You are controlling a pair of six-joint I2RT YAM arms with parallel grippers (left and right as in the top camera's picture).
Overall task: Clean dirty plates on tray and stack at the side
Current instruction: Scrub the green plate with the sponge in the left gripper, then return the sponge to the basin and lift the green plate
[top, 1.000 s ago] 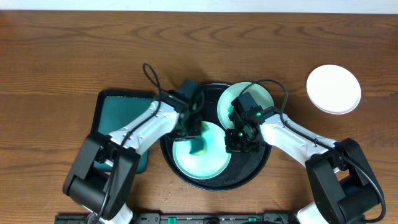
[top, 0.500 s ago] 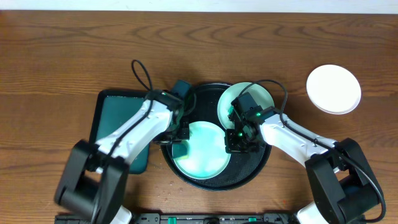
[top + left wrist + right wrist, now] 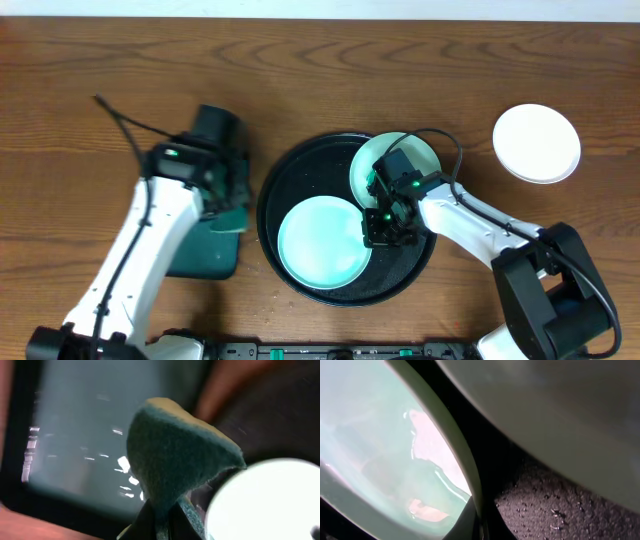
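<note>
My left gripper should keep holding the sponge (image 3: pixel 175 455), move it about 8 cm to the left and lower it about 8 cm first, then let go. It is across the teal tray's rim beside the black tray and would end up on that rim if I opened now.
A pale mint plate (image 3: pixel 318 243) lies in the front of the black round tray (image 3: pixel 272 188), and its face looks clean. My right gripper (image 3: pixel 384 226) is shut on that plate's right rim (image 3: pixel 455 450), with the fingers (image 3: pixel 477 525) pinching the edge. A second mint plate (image 3: pixel 398 160) sits at the tray's back right, partly under my right arm. A white plate (image 3: pixel 537 143) rests on the table to the right. My left gripper (image 3: pixel 232 214) hangs over the teal tray (image 3: pixel 205 250), shut on a green sponge (image 3: pixel 175 455).
The rectangular dark-teal tray (image 3: pixel 85 425) lies left of the black tray, close to its rim. The black tray's floor (image 3: pixel 555 505) is wet with small droplets. Brown wooden table stretches behind both trays and around the white plate.
My left arm has swung left with the sponge, off the front mint plate and over to the teal tray. The right gripper has kept its hold on the plate's rim.
</note>
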